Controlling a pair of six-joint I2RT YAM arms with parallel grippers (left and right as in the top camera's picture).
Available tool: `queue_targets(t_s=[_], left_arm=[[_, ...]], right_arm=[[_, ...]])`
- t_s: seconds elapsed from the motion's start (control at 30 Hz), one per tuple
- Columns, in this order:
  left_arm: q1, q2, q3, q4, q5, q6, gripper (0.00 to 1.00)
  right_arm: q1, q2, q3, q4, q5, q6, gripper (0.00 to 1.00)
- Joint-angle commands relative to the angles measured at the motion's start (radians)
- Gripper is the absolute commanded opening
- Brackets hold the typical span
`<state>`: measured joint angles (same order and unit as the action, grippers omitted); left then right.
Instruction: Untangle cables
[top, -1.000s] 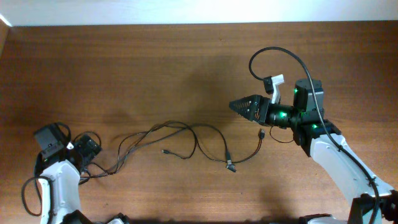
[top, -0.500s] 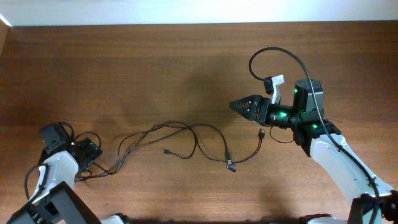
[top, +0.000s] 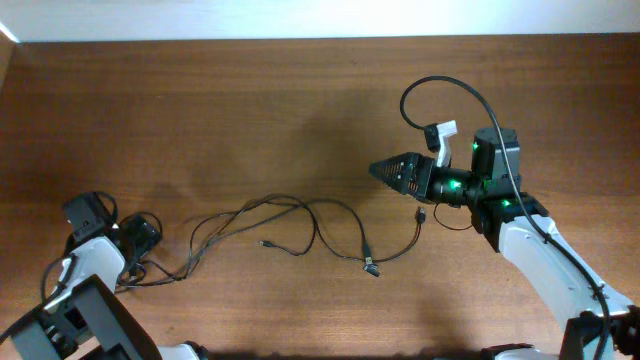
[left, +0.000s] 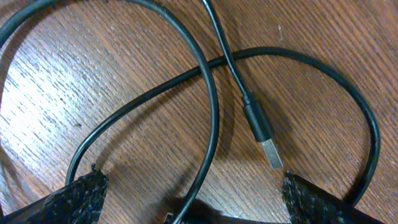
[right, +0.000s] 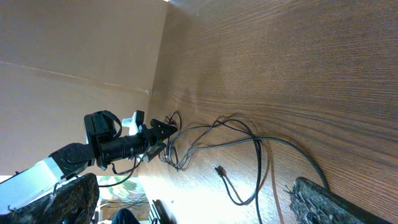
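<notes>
The robot's left gripper needs to close now: one piece of cable (left: 196, 186) runs between its open fingers and would be caught.
The cables (top: 270, 200) are thin black cords spread in long strands across the middle of the table, with a bunch (top: 150, 262) at my left gripper (top: 140, 233). Small plugs lie at the ends (top: 371, 268). In the left wrist view my left gripper (left: 193, 202) is open low over the table. One cable strand (left: 208, 124) runs between its fingers, and a metal-tipped plug (left: 266, 142) lies just ahead. My right gripper (top: 380, 168) is open and empty, hovering above and right of the strands. The cables (right: 249, 134) lie ahead of it in the right wrist view.
A thick black robot cable (top: 440, 85) loops above the right arm. A thin cord end with a plug (top: 422, 214) lies just below the right gripper. The wooden table (top: 250, 110) stretches bare toward a white wall at the back.
My left arm has shifted slightly at the bunched cable end. The right arm and the spread strands have not moved.
</notes>
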<state>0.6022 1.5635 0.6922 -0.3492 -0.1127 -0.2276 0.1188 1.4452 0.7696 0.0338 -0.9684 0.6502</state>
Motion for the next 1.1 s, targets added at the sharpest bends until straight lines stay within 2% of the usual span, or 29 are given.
queue_targets(t_s=[0.0,0.03,0.1,0.13,0.17,0.2,0.4,0.47,0.63,0.7,0.8,0.87,1.07], left_arm=[[0.0,0.031,-0.003,-0.003,-0.016,0.005,0.88],[0.0,0.031,-0.003,-0.003,-0.016,0.005,0.83],[0.0,0.031,-0.003,-0.003,-0.016,0.005,0.45],[0.0,0.031,-0.003,-0.003,-0.016,0.005,0.17],[0.0,0.031,-0.003,-0.003,-0.016,0.005,0.03],[0.0,0.031,-0.003,-0.003,-0.016,0.005,0.0],[0.0,0.031,-0.003,-0.006,-0.007,0.005,0.0],[0.0,0.025,0.009,-0.017,0.045,0.005,0.0],[0.0,-0.076,0.192,-0.248,0.156,0.004,0.0],[0.0,-0.141,0.303,-0.375,0.162,-0.043,0.0],[0.0,-0.241,0.407,-0.466,0.178,-0.079,0.0],[0.0,-0.317,0.428,-0.472,0.246,-0.093,0.0],[0.0,-0.534,0.433,-0.428,0.403,-0.342,0.0]], right_arm=[[0.007,0.003,0.003,0.002,0.005,-0.015,0.99],[0.007,0.003,0.003,0.002,0.005,-0.015,0.99],[0.007,0.003,0.003,0.003,0.005,-0.015,0.99],[0.007,0.003,0.003,0.002,0.005,-0.016,0.99],[0.007,0.003,0.003,0.002,0.005,-0.015,0.99],[0.007,0.003,0.003,0.002,0.005,-0.015,0.98],[0.007,0.003,0.003,-0.005,0.005,-0.015,0.99],[0.007,0.003,0.003,-0.017,0.005,-0.015,0.99],[0.007,0.003,0.003,-0.021,0.005,-0.015,0.99],[0.007,0.003,0.003,-0.019,0.005,-0.015,0.99],[0.007,0.003,0.003,-0.019,0.005,-0.015,0.99],[0.007,0.003,0.003,-0.018,0.004,-0.015,0.99],[0.007,0.003,0.003,0.088,-0.105,-0.015,0.99]])
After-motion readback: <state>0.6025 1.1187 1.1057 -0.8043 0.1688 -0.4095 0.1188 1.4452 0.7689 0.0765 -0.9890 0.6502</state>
